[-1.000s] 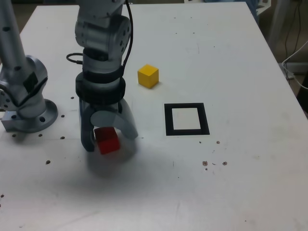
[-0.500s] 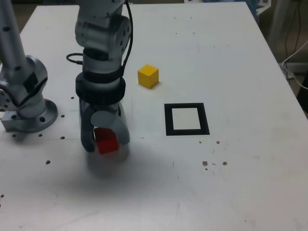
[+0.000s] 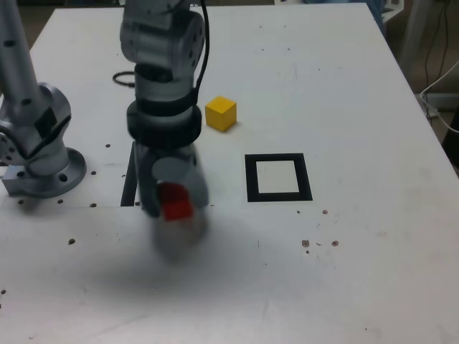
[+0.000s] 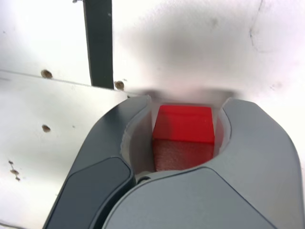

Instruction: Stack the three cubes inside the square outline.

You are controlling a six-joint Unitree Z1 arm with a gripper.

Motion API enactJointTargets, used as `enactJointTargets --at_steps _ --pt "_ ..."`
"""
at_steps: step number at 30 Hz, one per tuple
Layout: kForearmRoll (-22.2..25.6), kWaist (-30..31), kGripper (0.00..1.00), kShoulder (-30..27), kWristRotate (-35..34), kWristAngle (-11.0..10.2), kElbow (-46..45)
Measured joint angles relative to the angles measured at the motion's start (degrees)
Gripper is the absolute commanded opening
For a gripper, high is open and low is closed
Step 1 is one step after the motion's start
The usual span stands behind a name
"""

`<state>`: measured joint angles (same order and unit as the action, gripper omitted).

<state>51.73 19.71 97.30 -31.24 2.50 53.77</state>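
The red cube point(image 3: 175, 203) hangs short, over the table, and would miss if I opened now. It needs to move about 15 cm outward, to over the square outline point(image 3: 251, 178), before I open my gripper.
My gripper point(image 3: 172, 204) points down over the white table, shut on the red cube point(image 3: 175, 203), which hangs a little above the surface with a soft shadow under it. The wrist view shows the red cube point(image 4: 183, 136) pinched between both grey fingers of the gripper point(image 4: 186, 114). A yellow cube point(image 3: 221, 113) rests on the table behind the gripper, to the exterior view's right of it. The square outline point(image 3: 251, 178), black with a white centre and nothing in it, lies to the exterior view's right of the gripper.
A straight black strip point(image 3: 130, 183) lies on the table just to the exterior view's left of the gripper and also shows in the wrist view point(image 4: 97, 43). The arm's grey base point(image 3: 39, 147) stands at the exterior view's left edge.
The jaws closed on the red cube. The gripper then rose and shifted toward the exterior view's right with the cube, uncovering the black strip.
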Motion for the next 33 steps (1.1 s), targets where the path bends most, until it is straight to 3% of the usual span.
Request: enactJointTargets --at_steps 5,7,16,33 --pt "4.0 -0.9 0.13 0.7 1.3 -3.6 6.3" --pt "6.0 -1.9 0.13 1.7 2.6 -4.1 10.0" --pt "10.0 -6.9 0.13 7.6 8.8 -4.3 20.1" --pt "10.4 -14.1 0.14 16.3 14.6 -4.7 28.1"
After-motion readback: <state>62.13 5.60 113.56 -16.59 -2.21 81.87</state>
